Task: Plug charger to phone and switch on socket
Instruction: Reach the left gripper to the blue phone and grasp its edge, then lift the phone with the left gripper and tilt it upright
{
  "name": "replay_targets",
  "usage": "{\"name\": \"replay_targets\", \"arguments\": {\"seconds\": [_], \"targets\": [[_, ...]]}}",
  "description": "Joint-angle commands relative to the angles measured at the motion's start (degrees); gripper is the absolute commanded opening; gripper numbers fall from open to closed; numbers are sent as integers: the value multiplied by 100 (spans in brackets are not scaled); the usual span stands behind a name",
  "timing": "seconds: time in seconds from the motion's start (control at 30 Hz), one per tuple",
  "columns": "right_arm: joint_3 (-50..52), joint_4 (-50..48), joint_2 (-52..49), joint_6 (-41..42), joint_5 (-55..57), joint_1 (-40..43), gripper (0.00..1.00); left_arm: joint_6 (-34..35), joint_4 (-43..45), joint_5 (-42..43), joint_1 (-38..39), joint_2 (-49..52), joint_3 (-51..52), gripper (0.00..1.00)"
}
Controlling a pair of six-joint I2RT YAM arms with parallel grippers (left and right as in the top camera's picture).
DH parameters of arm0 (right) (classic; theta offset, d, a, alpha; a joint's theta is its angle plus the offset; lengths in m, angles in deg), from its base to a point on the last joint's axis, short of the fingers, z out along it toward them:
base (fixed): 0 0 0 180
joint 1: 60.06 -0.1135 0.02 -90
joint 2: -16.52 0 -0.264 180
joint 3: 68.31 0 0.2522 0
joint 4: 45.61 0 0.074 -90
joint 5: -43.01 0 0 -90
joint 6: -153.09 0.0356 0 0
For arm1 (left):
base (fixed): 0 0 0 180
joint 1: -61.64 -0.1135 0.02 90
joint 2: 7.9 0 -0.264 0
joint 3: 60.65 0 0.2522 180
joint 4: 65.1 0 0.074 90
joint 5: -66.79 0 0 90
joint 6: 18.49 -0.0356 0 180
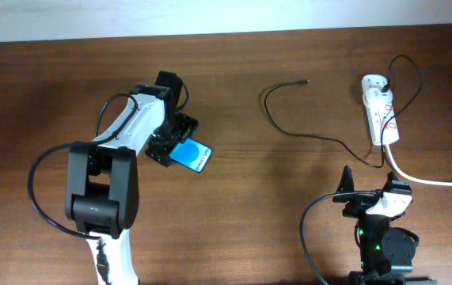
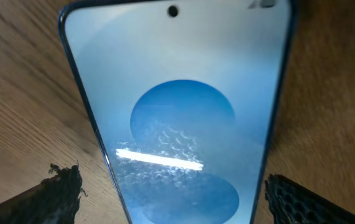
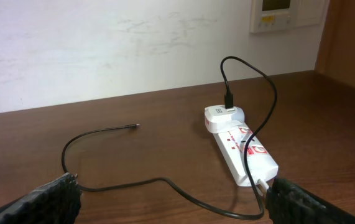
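Note:
The phone should be grabbed by its long side edges with my left gripper, so the phone's end toward my right gripper stays free for handover.
The phone lies flat on the wooden table at left centre, its blue screen up; in the left wrist view the phone fills the frame. My left gripper is open and straddles the phone's near end, with a gap of bare wood between each finger and the phone's edges. The charger is a black cable lying loose, its connector tip free on the table and its plug in the white socket. The right wrist view shows the socket and the charger. My right gripper is open and empty, near the front edge.
The socket's thick white cord runs off to the right edge. A white wall with a wall-mounted panel stands behind the table's far edge.

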Motion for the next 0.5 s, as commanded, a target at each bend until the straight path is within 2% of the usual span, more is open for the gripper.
{"name": "replay_targets", "arguments": {"seconds": [0.0,0.1,0.3,0.47], "targets": [[52,7,48,0,-31,-4,99,321,190,37,28,72,256,99],[52,7,48,0,-31,-4,99,326,546,39,48,72,514,100],[52,7,48,0,-31,-4,99,315,588,-48,52,72,597,79],[52,7,48,0,-31,-4,99,-192,592,-44,50,70,595,76]]}}
